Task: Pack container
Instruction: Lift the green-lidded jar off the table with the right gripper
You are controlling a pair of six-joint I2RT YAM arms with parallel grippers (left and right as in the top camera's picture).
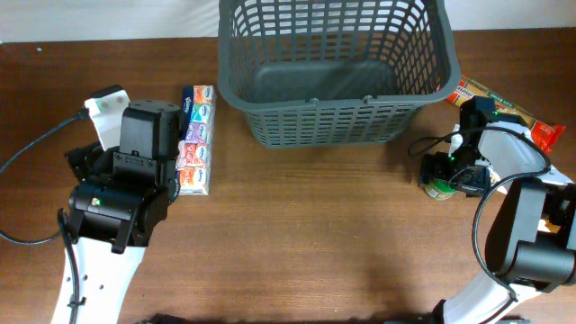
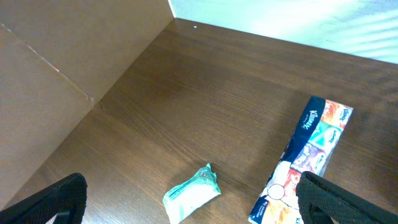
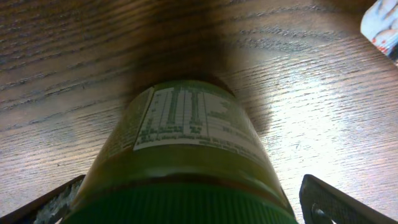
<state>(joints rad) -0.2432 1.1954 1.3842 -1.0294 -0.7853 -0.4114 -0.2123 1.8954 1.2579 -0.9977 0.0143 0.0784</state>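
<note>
I will next grab the jar from above with my right gripper by its green-lid end (image 1: 439, 189). The jar's base then stays free to go down upright into the basket (image 1: 324, 121).
The dark grey lattice basket (image 1: 324, 121) stands at the back centre and holds nothing that I can see. My right gripper (image 3: 193, 208) is open, lowered around a jar with a green lid (image 3: 186, 137); a gap shows beside its right finger. In the overhead view the right gripper (image 1: 447, 171) sits over the jar (image 1: 438, 189), right of the basket. My left gripper (image 2: 193, 208) is open above a small teal wipes packet (image 2: 191, 194), with a Kleenex tissue multipack (image 2: 314, 149) beside its right finger. The left arm (image 1: 135, 166) hides the wipes packet in the overhead view.
The tissue multipack (image 1: 196, 139) lies left of the basket. An orange-red snack packet (image 1: 504, 106) lies at the right, behind the right arm. A cable (image 1: 36, 144) loops at the left edge. A brown wall panel (image 2: 56, 68) borders the table's left.
</note>
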